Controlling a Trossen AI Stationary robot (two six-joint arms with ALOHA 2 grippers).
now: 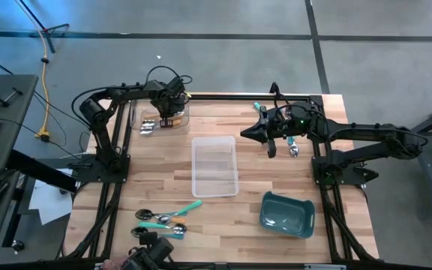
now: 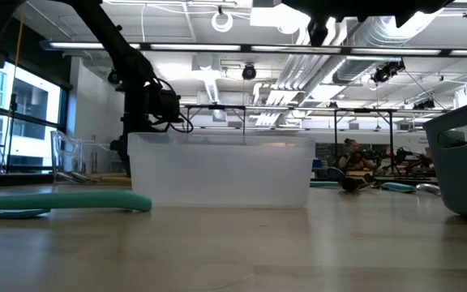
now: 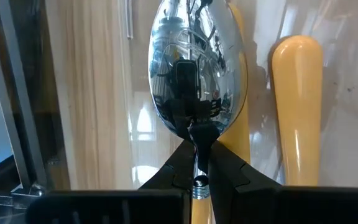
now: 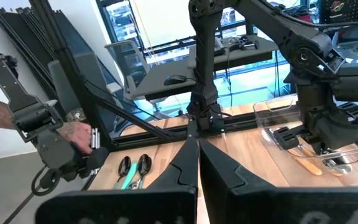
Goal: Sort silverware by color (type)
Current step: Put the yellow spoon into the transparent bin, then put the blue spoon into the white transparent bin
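Note:
The spoon's shiny bowl (image 3: 197,68) lies low across an orange handle inside the clear tray. The spoon would stay there, so it is time for my left gripper to release it now.
My left gripper (image 1: 167,112) reaches down into a clear tray (image 1: 150,118) at the table's far left, shut on an orange-handled spoon (image 3: 194,68). The spoon's shiny bowl points out past the fingers, nearly flat. Two more orange handles (image 3: 297,93) lie on the tray's floor. My right gripper (image 1: 244,136) hangs shut and level above the table's far right, holding nothing. Teal and green-handled spoons (image 1: 167,219) lie flat at the near left edge, and another spoon (image 1: 294,149) lies under the right arm. My left gripper pinches the spoon at its thin neck (image 3: 197,138), just behind the bowl, between its two fingertips. The fingers come from above, pointing steeply down and crossing the spoon. The bowl sits below the fingertips over the tray's floor; whether it touches the floor, I cannot tell.
A second clear tray (image 1: 214,166) stands mid-table and a teal bin (image 1: 287,214) at the near right. Bare wood lies between them. In the right wrist view, a person's hand (image 4: 73,134) grips a dark control arm beyond the table's near-left corner.

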